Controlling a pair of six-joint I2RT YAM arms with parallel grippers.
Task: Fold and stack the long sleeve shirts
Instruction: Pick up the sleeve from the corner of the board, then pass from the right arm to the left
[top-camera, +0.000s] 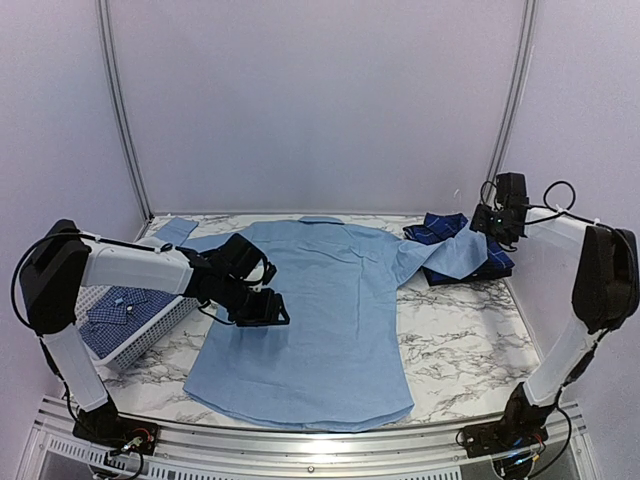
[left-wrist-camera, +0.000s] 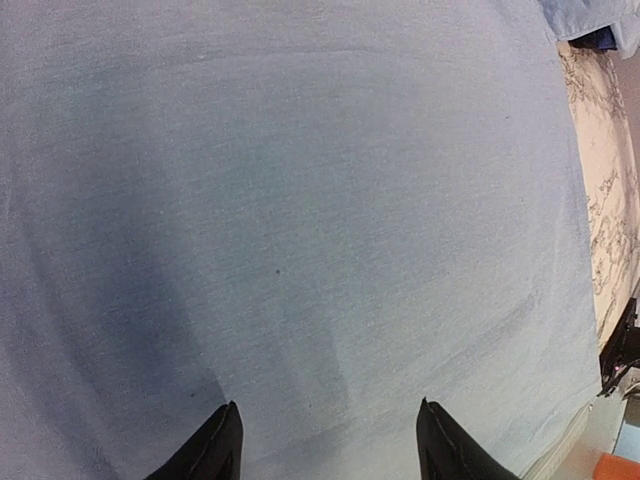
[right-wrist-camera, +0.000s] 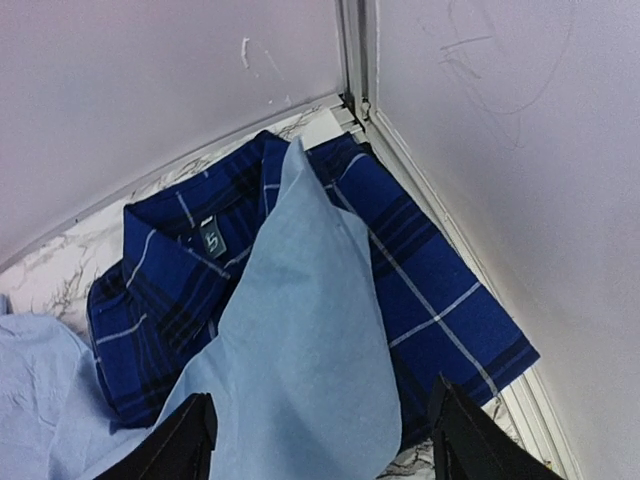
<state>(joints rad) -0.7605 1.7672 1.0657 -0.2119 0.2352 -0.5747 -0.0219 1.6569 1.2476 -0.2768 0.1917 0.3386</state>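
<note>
Next, my right gripper grabs the draped blue sleeve just short of its end (top-camera: 473, 243) (right-wrist-camera: 317, 243), leaving its tip free for my left gripper to grab and fold.
The plain light blue shirt (top-camera: 310, 320) lies spread flat, collar to the back, in the middle of the marble table. Its right sleeve (right-wrist-camera: 300, 340) drapes over the folded dark navy plaid shirt (right-wrist-camera: 430, 280) in the back right corner (top-camera: 447, 228). My left gripper (top-camera: 265, 310) is open just above the shirt's left body; the left wrist view shows mostly blue cloth (left-wrist-camera: 300, 200) beyond the gripper (left-wrist-camera: 325, 440). My right gripper (top-camera: 490, 225) is open above the sleeve and plaid shirt, and it is also open in the right wrist view (right-wrist-camera: 320, 440). The small-check shirt (top-camera: 115, 315) lies in a basket at the left.
A white mesh basket (top-camera: 165, 322) sits at the table's left edge. The light blue shirt's left cuff (top-camera: 175, 230) lies at the back left. White walls and a metal corner post (right-wrist-camera: 355, 60) close the back and right sides. Bare marble (top-camera: 460, 350) shows right of the shirt.
</note>
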